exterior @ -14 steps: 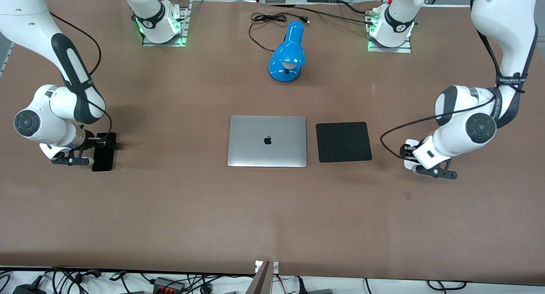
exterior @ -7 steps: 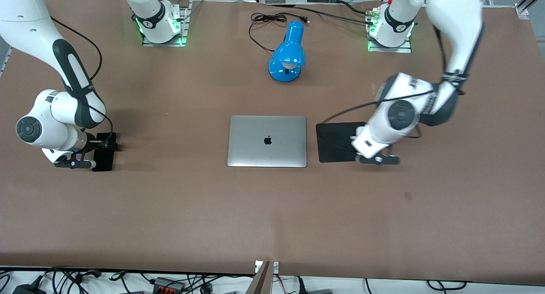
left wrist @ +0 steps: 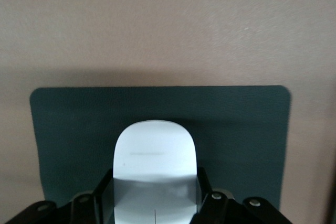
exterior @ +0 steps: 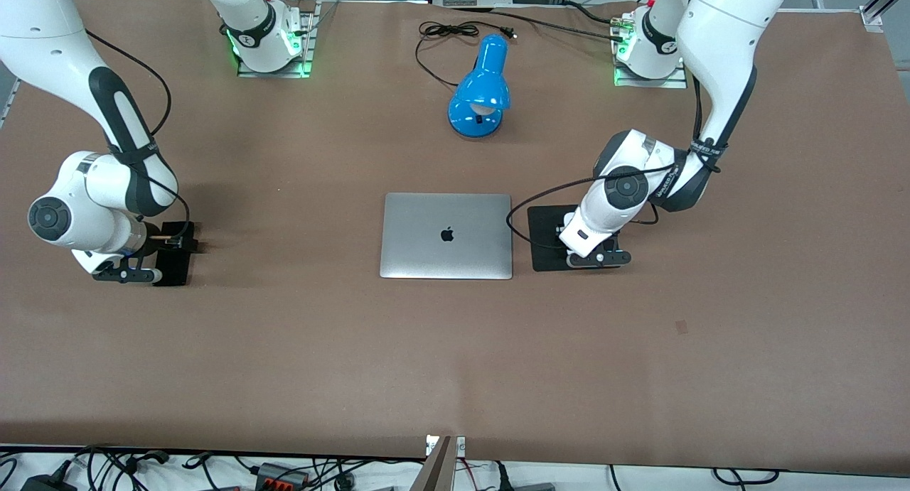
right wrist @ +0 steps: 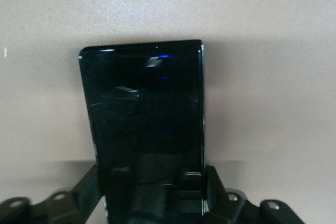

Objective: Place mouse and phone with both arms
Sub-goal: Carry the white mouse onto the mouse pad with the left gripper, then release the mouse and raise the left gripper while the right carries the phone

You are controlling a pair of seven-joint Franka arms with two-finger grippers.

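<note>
I need to open my left gripper now: the white mouse (left wrist: pixel 155 161) is low inside the edges of the black mouse pad, so the mouse would stay on the mouse pad.
My left gripper (exterior: pixel 566 232) is shut on the white mouse (left wrist: pixel 155 161) and holds it low over the black mouse pad (exterior: pixel 546 246). The mouse's front end points out across the pad (left wrist: pixel 241 129) in the left wrist view, between my fingers (left wrist: pixel 104 192). In the front view my wrist hides the mouse. My right gripper (exterior: pixel 169 243) is shut on the black phone (exterior: pixel 174 267), low over the table at the right arm's end. In the right wrist view the phone (right wrist: pixel 147 124) lies glossy face up between my fingers (right wrist: pixel 215 182).
A closed silver laptop (exterior: pixel 446 235) lies beside the mouse pad, toward the right arm's end. A blue desk lamp (exterior: pixel 480 93) with a black cable (exterior: pixel 448 30) stands farther from the front camera, between the arm bases.
My left arm has swung with the mouse from the left arm's end of the table to over the mouse pad. My right arm has barely moved, the phone still in its grip.
</note>
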